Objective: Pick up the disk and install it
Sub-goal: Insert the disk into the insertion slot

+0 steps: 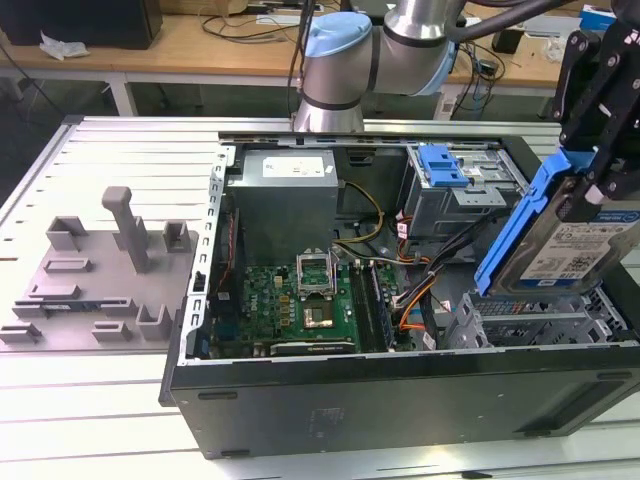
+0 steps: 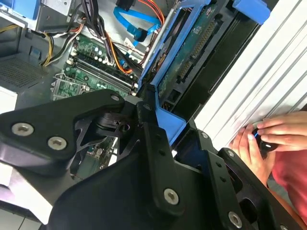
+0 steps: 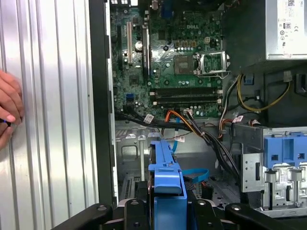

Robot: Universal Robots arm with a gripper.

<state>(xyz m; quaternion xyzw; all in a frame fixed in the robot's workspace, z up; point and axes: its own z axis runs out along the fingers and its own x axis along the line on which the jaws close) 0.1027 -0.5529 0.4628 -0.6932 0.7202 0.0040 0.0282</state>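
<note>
My gripper needs to lower the disk before letting go of it, because the disk's lower edge [image 1: 530,288] is hanging tilted above the metal drive cage [image 1: 540,320] in the exterior view.
The disk [image 1: 572,245], a silver drive with a white-and-blue label in a bright blue bracket, hangs tilted above the open computer case [image 1: 400,385] at the exterior view's right. My black gripper [image 1: 592,188] is shut on its upper end. Right beneath the disk sits the metal drive cage [image 1: 540,320]. In the second wrist view the disk [image 2: 192,48] runs edge-on away from the fingers [image 2: 149,136], its green circuit side showing. In the first wrist view the blue bracket [image 3: 165,167] stands between the jaws over the case floor.
Inside the case are the motherboard [image 1: 300,300], a grey power supply [image 1: 285,200], orange and black cables [image 1: 420,300] and a smaller blue clip [image 1: 443,165] on the upper bay. A person's hand [image 2: 273,134] rests on the ribbed table beside the case. Grey fixtures [image 1: 120,260] stand at the exterior view's left.
</note>
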